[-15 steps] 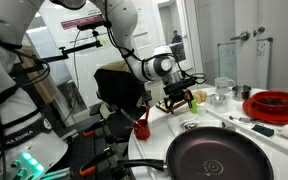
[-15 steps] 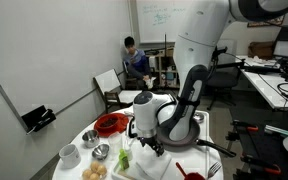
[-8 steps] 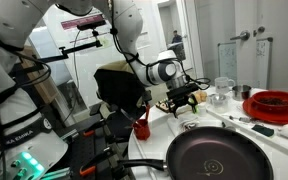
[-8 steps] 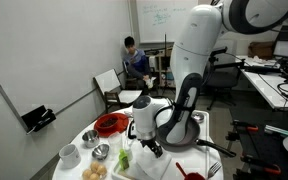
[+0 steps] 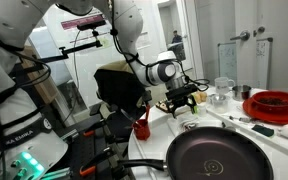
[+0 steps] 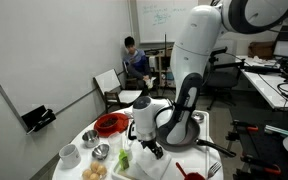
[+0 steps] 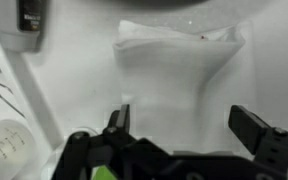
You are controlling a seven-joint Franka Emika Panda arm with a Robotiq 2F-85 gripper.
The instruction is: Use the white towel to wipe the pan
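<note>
My open fingers still hang above the towel, so it is too early to close on the towel's peak [image 5: 186, 114] [image 7: 181, 101] and miss it. My gripper moves lower first, then closes.
The white towel [image 7: 179, 65] lies flat on the white table, wrinkled, and fills the middle of the wrist view. My gripper [image 7: 184, 120] hovers right above it, open, with one finger over each side of the cloth and nothing between them. In an exterior view the gripper [image 5: 180, 100] hangs over the table just beyond the pan [image 5: 219, 155], a large dark round pan with rings at its centre, near the front edge. From the opposite side the gripper [image 6: 149, 146] points down at the table.
A red round dish [image 5: 274, 103] [image 6: 109, 124] stands at the table's edge. A red cup [image 5: 141, 128], a glass jar [image 5: 222, 88] and small bowls [image 6: 69, 155] stand around. A clear cup [image 7: 9, 145] is close beside the towel. A person [image 6: 134, 58] sits in the background.
The gripper came down a little over the table during the first half second, and is still moving slowly. Its jaws stayed open.
</note>
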